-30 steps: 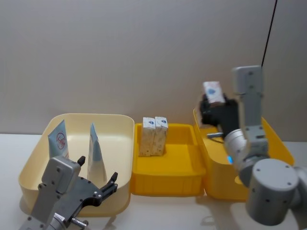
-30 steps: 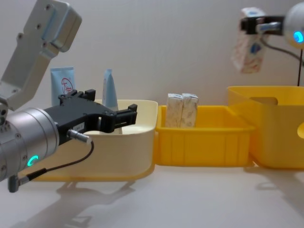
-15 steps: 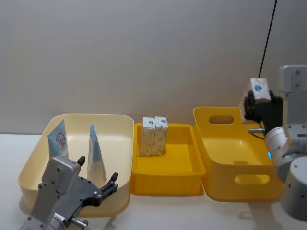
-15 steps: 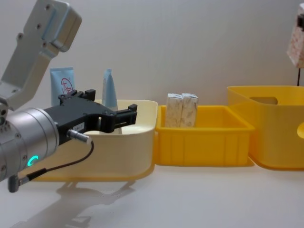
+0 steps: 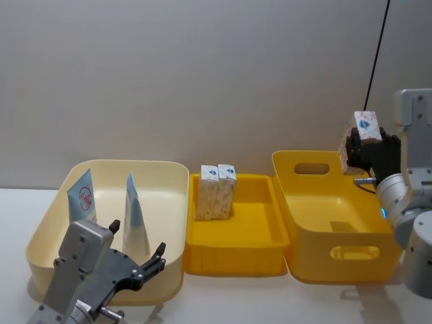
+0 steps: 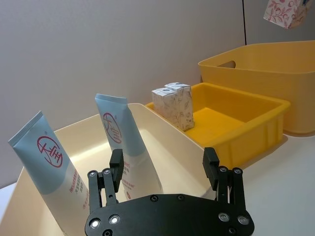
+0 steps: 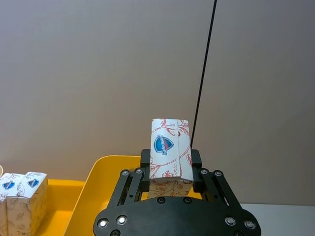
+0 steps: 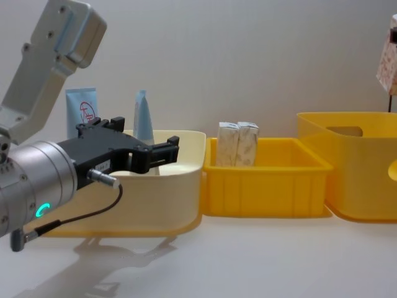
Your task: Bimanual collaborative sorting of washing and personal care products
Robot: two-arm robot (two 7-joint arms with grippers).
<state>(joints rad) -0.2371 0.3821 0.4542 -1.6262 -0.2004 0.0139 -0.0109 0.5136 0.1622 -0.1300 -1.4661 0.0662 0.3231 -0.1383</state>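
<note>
I will next use my left gripper to grab the whitish tapered tube by its flattened blue upper part (image 5: 134,210), because the tube widens into a round body below.
My right gripper (image 5: 361,145) is shut on a red-printed white carton (image 5: 364,127) (image 7: 169,150), held high above the right side of the large yellow bin (image 5: 337,223); the carton (image 8: 388,59) hangs at the chest view's right edge. Two more cartons (image 5: 216,191) (image 8: 238,144) stand upright together in the small yellow tray (image 5: 236,233). Two pale blue and white tubes with a red round logo (image 5: 83,196) (image 6: 49,172) lean in the cream bin (image 5: 108,223). My left gripper (image 5: 135,260) (image 6: 162,169) is open, low in front of the cream bin.
The three bins stand in a row on the white table (image 8: 248,261), cream at left, small tray in the middle, large yellow bin at right. A plain grey wall is behind. A thin black cable (image 5: 376,54) runs up near the right arm.
My right gripper carried the carton from over the large yellow bin's left rim to its right side, then barely shifted. The left arm stayed still.
</note>
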